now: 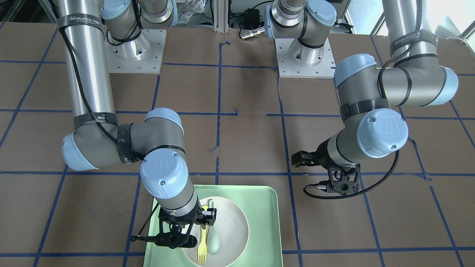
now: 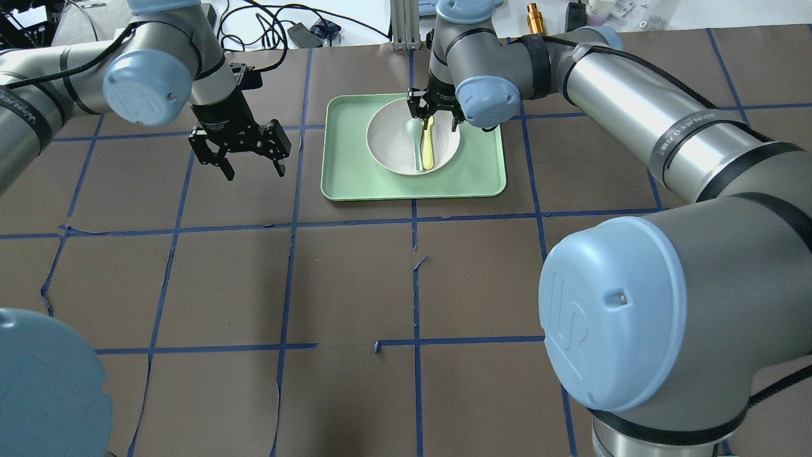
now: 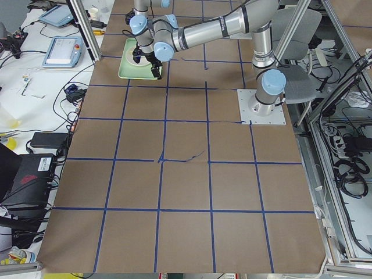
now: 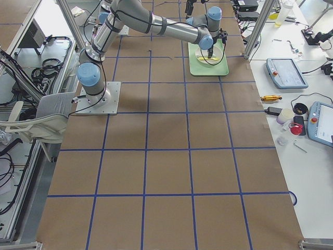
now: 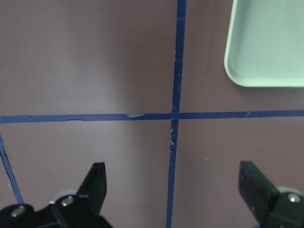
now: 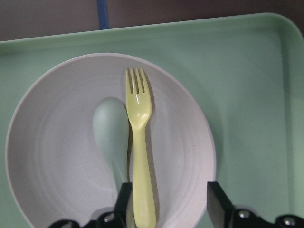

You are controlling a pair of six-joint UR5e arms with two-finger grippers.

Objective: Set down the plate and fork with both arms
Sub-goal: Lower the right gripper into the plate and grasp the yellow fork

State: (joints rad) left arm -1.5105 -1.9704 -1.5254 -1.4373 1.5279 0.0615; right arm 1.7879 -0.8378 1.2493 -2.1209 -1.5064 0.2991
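Note:
My right gripper is going to grab the yellow fork by its handle end (image 1: pixel 204 231) next, because the spoon (image 1: pixel 213 240) lies close to the fork near the fork's teeth.
The off-white plate (image 2: pixel 393 143) sits in the mint-green tray (image 2: pixel 482 171). The yellow fork (image 2: pixel 429 149) lies in the plate beside a pale green spoon (image 2: pixel 417 143). My right gripper (image 2: pixel 435 117) is open, low over the plate's far side. In the right wrist view its fingers (image 6: pixel 216 206) straddle the handle of the fork (image 6: pixel 140 142), with the spoon (image 6: pixel 111 137) just outside the other finger; the plate (image 6: pixel 52 156) and tray (image 6: pixel 247 71) lie below. My left gripper (image 2: pixel 250 166) is open and empty, above bare table left of the tray; the left wrist view (image 5: pixel 173 190) shows the tray's corner (image 5: pixel 266 47).
Brown table paper with blue tape lines (image 2: pixel 415 285) covers the surface. A brass cylinder (image 2: pixel 533 11) and cables (image 2: pixel 279 28) lie at the far edge. My right arm's large elbow (image 2: pixel 609 311) hangs over the near right of the table.

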